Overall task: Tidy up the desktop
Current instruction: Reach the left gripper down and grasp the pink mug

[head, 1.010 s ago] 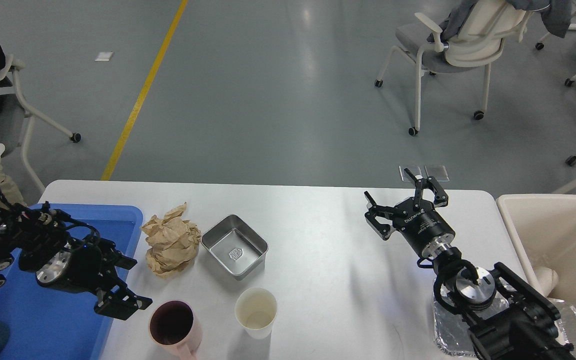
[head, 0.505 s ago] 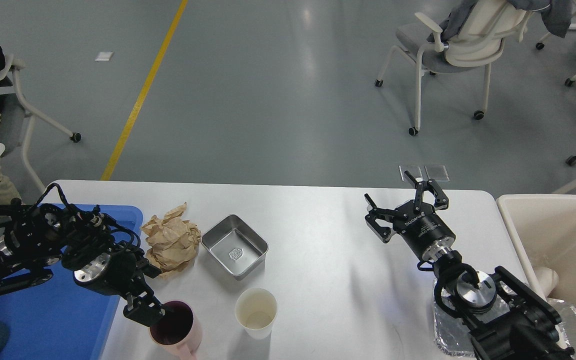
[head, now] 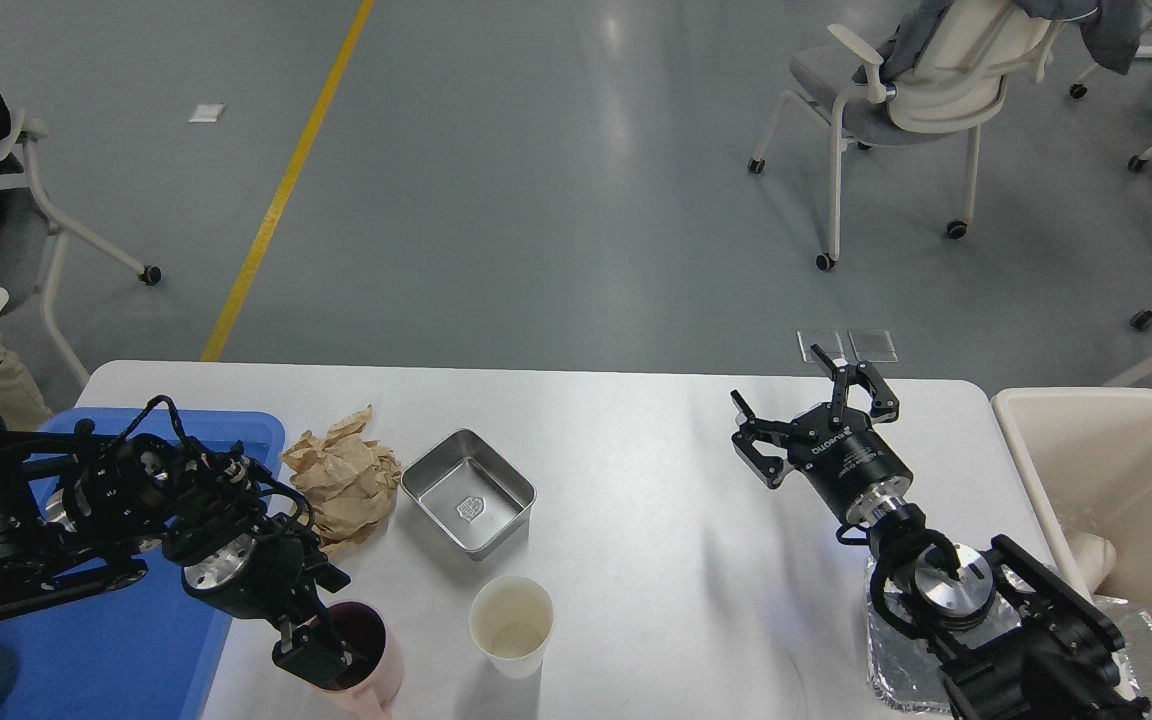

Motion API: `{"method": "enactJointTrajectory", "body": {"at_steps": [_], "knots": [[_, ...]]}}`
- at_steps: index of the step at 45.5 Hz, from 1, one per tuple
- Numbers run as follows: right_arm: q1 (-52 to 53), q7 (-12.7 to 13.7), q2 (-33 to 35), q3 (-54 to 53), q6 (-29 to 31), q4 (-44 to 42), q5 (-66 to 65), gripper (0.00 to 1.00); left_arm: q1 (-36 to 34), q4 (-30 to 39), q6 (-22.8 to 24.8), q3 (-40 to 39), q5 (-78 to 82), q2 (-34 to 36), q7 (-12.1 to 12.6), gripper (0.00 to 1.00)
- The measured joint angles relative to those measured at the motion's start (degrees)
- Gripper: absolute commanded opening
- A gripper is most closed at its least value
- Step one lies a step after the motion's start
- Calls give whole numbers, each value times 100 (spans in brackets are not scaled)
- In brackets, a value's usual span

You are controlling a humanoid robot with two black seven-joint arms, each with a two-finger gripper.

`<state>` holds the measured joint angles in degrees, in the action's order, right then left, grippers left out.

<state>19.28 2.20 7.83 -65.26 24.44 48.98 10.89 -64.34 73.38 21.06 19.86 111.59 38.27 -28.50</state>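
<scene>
Next, my left gripper grabs the pink mug by its rim [head: 370, 619] to tidy the mug into the blue tray [head: 116, 648].
The white desktop [head: 636, 520] holds a crumpled brown paper ball [head: 341, 482], a square steel dish [head: 469, 492], a white paper cup [head: 511, 622] and a pink mug [head: 374, 652] with a dark inside. My left gripper [head: 322, 618] is open at the mug's left rim, its lower finger reaching over the mug's edge. My right gripper [head: 808, 412] hovers open above the desktop's far right part, holding nothing.
A blue plastic tray [head: 136, 650] lies at the left under my left arm. A cream bin [head: 1126, 470] stands off the right end. A foil tray [head: 886, 665] sits under my right arm. Chairs stand on the floor beyond.
My left arm has swung right from over the blue tray to the pink mug, bringing its open fingers to the mug's rim. The right arm has barely moved.
</scene>
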Motion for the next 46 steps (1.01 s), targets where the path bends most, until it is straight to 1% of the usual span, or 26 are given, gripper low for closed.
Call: {"method": "enactJointTrajectory", "body": {"at_steps": [4, 8, 9, 11, 13, 18, 20, 23, 27, 31, 35, 46], "knots": [[-3, 0, 0, -3, 0, 4, 0, 100, 38, -85, -10, 0, 79, -3, -36, 76], [-3, 0, 0, -4, 0, 5, 2, 100, 71, -132, -19, 0, 112, -4, -45, 67], [-3, 0, 0, -4, 0, 5, 2, 100, 77, -137, -21, 0, 120, -4, -47, 62], [-3, 0, 0, -4, 0, 5, 2, 100, 83, -143, -23, 0, 143, -2, -50, 42], [-4, 0, 0, -4, 0, 5, 2, 100, 87, -150, -25, 0, 195, 2, -51, 31], [-4, 0, -7, -4, 0, 5, 2, 100, 93, -179, -25, 36, 343, 4, -84, 15], [-4, 0, -8, -4, 0, 4, 2, 100, 94, -191, -25, 59, 376, 5, -131, 8], [-4, 0, -9, -3, 0, 2, 2, 100, 95, -198, -25, 78, 427, 5, -234, 0], [-6, 0, -9, 3, 0, -1, 2, 100, 107, -200, -25, 89, 563, 5, -407, 0], [-7, 0, -7, 5, 0, -7, 2, 100, 112, -205, -26, 99, 691, 5, -510, 0], [-7, 0, 1, 3, 7, -15, 2, 100, 117, -210, -70, 105, 735, 5, -562, 0], [-4, 0, 1, -4, 6, -29, 2, 100, 122, -230, -197, 114, 752, 36, -595, 0]]}}
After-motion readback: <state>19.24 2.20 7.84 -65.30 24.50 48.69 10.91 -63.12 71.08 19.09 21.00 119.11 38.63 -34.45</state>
